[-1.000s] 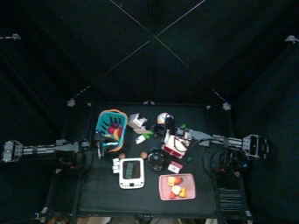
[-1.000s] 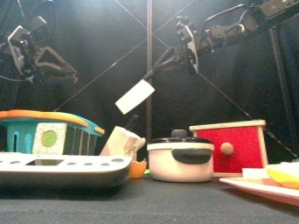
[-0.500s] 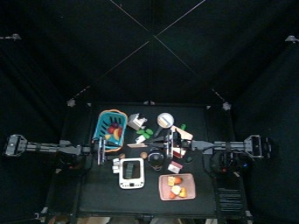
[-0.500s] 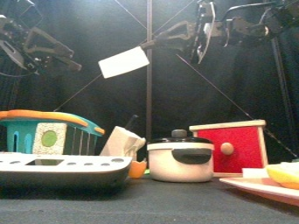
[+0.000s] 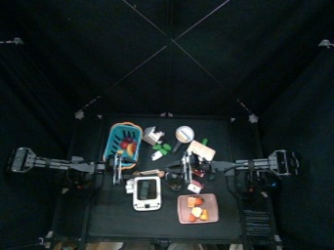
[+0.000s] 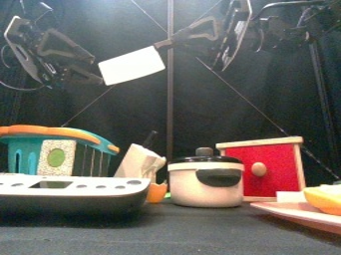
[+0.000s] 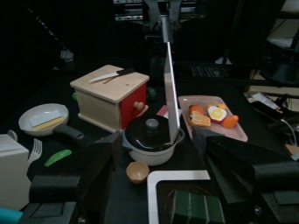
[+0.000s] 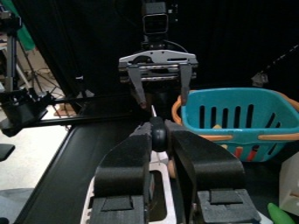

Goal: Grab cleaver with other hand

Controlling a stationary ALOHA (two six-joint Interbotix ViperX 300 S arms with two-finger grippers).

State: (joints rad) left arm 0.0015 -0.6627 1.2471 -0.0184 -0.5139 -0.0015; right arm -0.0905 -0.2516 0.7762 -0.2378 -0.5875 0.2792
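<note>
My left gripper grabs the cleaver next, by its blade at the end opposite the handle, to take over from the other hand.
The cleaver hangs high above the table, its light flat blade pointing left. My right gripper is shut on its handle, as the right wrist view shows. My left gripper hovers at the blade's left end, open wide and not touching it. In the left wrist view the cleaver shows edge-on as a thin line, straight ahead of my left gripper. The right wrist view shows the left gripper facing it, fingers spread.
Below the arms stand a teal basket, a white toy cooktop, a small black-lidded pot, a red wooden box and a plate with fruit. A small pan lies beyond the box.
The right gripper has lifted the cleaver up and to the left, levelling the blade. The left gripper has opened wider and come in next to the blade's end.
</note>
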